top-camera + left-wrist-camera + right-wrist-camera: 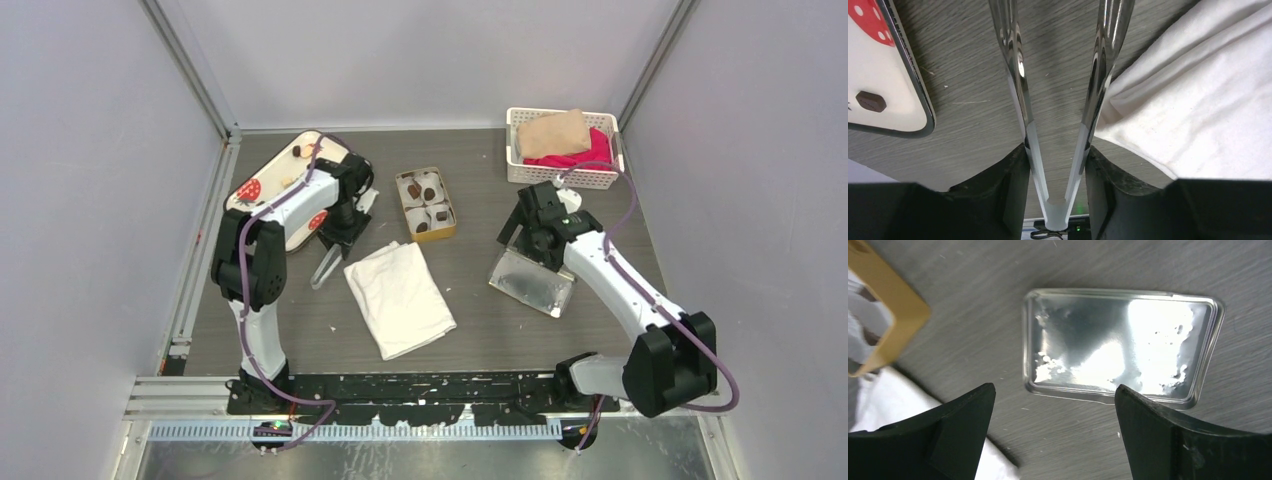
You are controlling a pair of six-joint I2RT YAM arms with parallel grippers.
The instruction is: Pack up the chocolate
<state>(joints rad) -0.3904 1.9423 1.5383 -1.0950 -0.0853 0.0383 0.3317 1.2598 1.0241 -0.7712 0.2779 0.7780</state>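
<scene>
I need to grab the tin lid by its short rim with my right gripper next, so that it can close up the packed gold tin.
Several chocolates lie in the paper cups of the gold tin, one of them near its far end. Several more sit on the white strawberry tray: dark ones and paler ones. The left wrist view shows one dark chocolate on the tray's corner. My left gripper is letting go of silver tongs, which are spread open and empty over the table, between the tray and a white cloth. My right gripper is open and empty, just above the near edge of the silver lid.
The folded white cloth lies in the middle of the table. A white basket with tan and red cloths stands at the back right. The gold tin's corner shows at the left of the right wrist view.
</scene>
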